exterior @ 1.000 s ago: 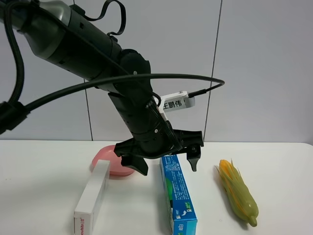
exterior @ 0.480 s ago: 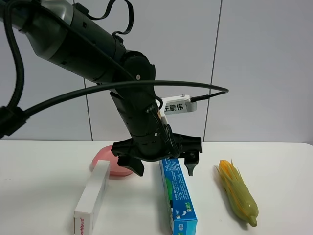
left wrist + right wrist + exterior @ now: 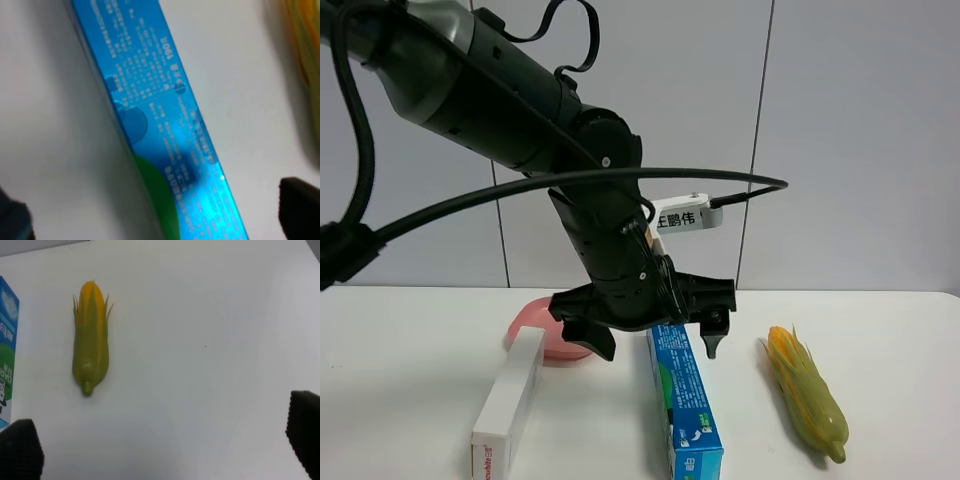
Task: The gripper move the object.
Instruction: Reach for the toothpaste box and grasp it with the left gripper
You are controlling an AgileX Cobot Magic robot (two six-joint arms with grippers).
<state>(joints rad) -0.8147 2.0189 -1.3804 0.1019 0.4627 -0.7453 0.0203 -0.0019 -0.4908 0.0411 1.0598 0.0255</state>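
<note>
The blue box needs to go to another spot on the tabletop, so the left gripper should next hold the box's long sides around the middle.
The long blue box (image 3: 685, 400) with green patches lies on the white table, its barcode end toward the front. My left gripper (image 3: 655, 345), a black claw on the thick dark arm, is open and straddles the box's far end, one finger (image 3: 592, 338) on each side. In the left wrist view the blue box (image 3: 160, 120) runs between the gripper's (image 3: 157, 215) two spread fingertips. My right gripper (image 3: 162, 440) is open and empty above bare table; it does not show in the exterior view.
A plain white box (image 3: 510, 400) lies left of the blue box. A pink dish (image 3: 545, 325) sits behind it. A green-yellow corn cob (image 3: 807, 392) lies right of the blue box and also shows in the right wrist view (image 3: 90, 340). A grey wall stands behind the table.
My left gripper has shifted slightly left and levelled out over the blue box's far end. The blue box, white box and corn have not moved.
</note>
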